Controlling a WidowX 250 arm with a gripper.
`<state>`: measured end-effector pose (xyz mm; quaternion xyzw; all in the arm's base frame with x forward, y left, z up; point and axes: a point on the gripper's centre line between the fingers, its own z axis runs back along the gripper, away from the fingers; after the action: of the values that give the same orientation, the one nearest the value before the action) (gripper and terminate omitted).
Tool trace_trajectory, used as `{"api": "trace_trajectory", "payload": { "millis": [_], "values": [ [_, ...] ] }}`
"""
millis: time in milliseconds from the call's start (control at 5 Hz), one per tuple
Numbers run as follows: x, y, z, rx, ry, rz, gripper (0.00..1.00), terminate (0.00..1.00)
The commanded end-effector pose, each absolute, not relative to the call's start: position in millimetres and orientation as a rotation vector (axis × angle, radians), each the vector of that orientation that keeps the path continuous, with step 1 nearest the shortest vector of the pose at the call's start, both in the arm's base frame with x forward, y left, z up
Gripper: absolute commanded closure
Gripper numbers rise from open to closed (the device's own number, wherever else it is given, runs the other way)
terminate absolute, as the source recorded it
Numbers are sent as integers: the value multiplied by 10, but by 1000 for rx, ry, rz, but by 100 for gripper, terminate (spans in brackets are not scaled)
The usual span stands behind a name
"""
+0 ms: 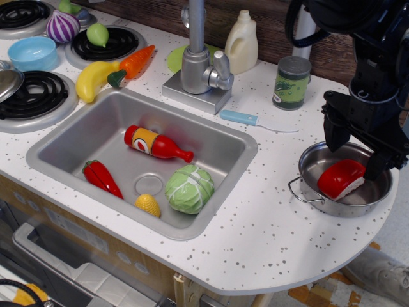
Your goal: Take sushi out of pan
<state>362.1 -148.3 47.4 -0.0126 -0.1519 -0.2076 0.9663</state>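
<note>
The sushi has to come out of the steel pan, so the robot's gripper next needs to grab it by its glossy red top (341, 175).
The sushi (340, 178), a glossy red top on a white base, lies tilted inside the shiny steel pan (314, 192) at the right end of the counter. My black gripper (353, 150) hangs just above the pan's far side. Its two fingers are spread apart, the left one (335, 135) over the pan's back rim and the right one (376, 161) beside the sushi's right end. The gripper is open and holds nothing.
A green can (291, 82), a blue-handled knife (255, 120) and a cream bottle (241, 41) stand behind the pan. The sink (83, 137) holds a ketchup bottle (155, 143), a chili pepper (101, 178), a cabbage (189, 188) and corn (147, 205). The counter edge curves close around the pan.
</note>
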Motion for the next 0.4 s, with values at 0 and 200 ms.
{"api": "trace_trajectory", "payload": {
  "millis": [0,200],
  "values": [
    [3671,-1488,525,-37,-383,-397,0,0],
    [3656,-1492,448,-54,-397,-383,0,0]
  ]
}}
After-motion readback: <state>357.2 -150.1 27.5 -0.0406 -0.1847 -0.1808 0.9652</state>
